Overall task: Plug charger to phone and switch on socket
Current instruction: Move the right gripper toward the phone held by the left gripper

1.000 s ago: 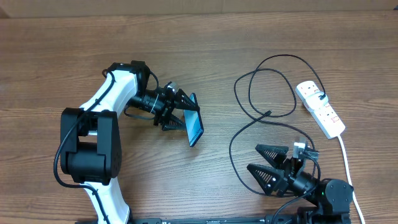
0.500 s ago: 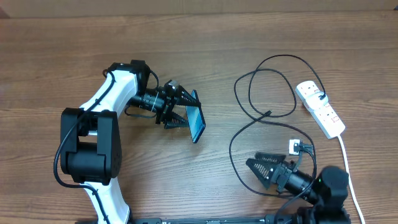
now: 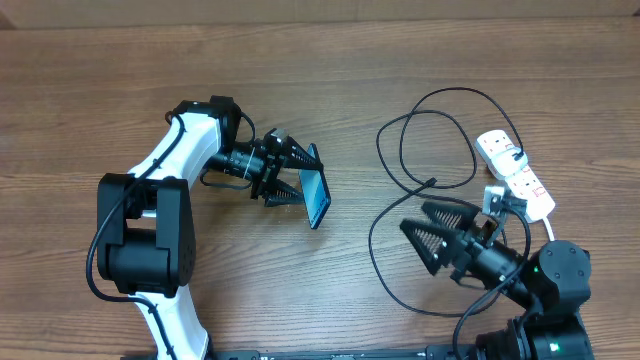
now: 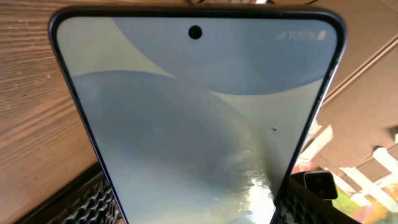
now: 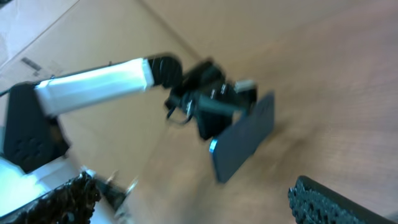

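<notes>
I should let my left gripper retake the phone for plugging the charger, so I should pinch the phone with my right gripper across its thin edge (image 3: 321, 211) (image 5: 231, 164), free of my left gripper.
My left gripper (image 3: 290, 172) is shut on the phone (image 3: 317, 197), which it holds tilted on edge well above the table; its light blue-white screen fills the left wrist view (image 4: 199, 112). The charger cable (image 3: 400, 150) loops across the right half of the table, its small black connector tip (image 3: 431, 182) lying free on the wood. The white socket strip (image 3: 515, 175) lies at the far right with a black plug in it. My right gripper (image 3: 437, 232) is open and empty, raised above the cable loop, below the tip. The right wrist view shows the phone (image 5: 242, 140) blurred.
The strip's white cord (image 3: 555, 250) runs toward the front edge past my right arm. Brown cardboard lines the table's far edge (image 3: 320, 10). Bare wood lies between the phone and the cable loops.
My right gripper has lifted and swung up and right, toward the cable tip and the strip. The left gripper with the phone shifted slightly right, then held still.
</notes>
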You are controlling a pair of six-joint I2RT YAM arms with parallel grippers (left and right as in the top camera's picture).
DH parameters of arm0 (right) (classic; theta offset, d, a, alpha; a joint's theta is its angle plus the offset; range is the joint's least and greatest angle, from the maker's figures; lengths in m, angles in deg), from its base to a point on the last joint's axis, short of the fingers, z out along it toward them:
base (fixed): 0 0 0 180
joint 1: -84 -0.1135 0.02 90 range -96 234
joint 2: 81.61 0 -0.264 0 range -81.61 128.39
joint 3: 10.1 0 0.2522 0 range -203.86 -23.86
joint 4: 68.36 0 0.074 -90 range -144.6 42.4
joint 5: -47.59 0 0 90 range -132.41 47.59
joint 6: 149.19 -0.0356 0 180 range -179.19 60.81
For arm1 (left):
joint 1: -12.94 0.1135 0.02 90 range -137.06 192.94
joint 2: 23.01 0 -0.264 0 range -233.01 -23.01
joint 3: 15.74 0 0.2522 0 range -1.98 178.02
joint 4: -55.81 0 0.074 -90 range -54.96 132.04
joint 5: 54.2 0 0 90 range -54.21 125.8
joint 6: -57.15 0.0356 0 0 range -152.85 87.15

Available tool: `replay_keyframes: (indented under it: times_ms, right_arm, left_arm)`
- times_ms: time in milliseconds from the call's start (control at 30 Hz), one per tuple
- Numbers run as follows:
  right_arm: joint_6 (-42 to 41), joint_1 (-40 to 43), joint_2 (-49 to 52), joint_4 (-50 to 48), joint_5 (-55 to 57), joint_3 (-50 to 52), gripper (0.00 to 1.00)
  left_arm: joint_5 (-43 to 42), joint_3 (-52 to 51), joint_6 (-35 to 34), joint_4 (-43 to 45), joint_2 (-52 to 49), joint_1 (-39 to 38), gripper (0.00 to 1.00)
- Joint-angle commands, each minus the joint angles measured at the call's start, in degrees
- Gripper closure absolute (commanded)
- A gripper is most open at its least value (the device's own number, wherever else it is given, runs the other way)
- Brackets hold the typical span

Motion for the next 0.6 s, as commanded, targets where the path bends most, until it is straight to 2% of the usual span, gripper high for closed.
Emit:
replay_keyframes:
  times_ms: [0,200,267,400,467,567]
  right_arm:
    - [4.15,-5.99,4.63,-0.7,16.37,-0.83,0.0]
    - [4.11,-26.1,15.39,-2.97,36.44,-1.99,0.0]
    - [3.82,-36.54,20.02,-3.74,48.5,-3.78,0.0]
    - [1.92,-50.62,27.58,-6.4,73.09,-5.18,0.0]
    - [1.99,-54.88,31.8,-10.6,79.03,-5.2,0.01]
    - [2.05,-56.5,38.71,-17.9,80.35,-5.33,0.01]
  left_arm:
    - [-5.09,1.25,-0.28,-0.15,-0.33,0.35,0.68]
    - [-5.07,1.25,-0.28,-0.15,-0.33,0.35,0.68]
    - [-5.07,1.25,-0.31,-0.15,-0.33,0.35,0.68]
    - [-5.07,1.25,-0.31,-0.17,-0.33,0.35,0.68]
    - [-5.05,1.25,-0.31,-0.17,-0.33,0.35,0.68]
    - [-5.05,1.25,-0.28,-0.17,-0.33,0.35,0.68]
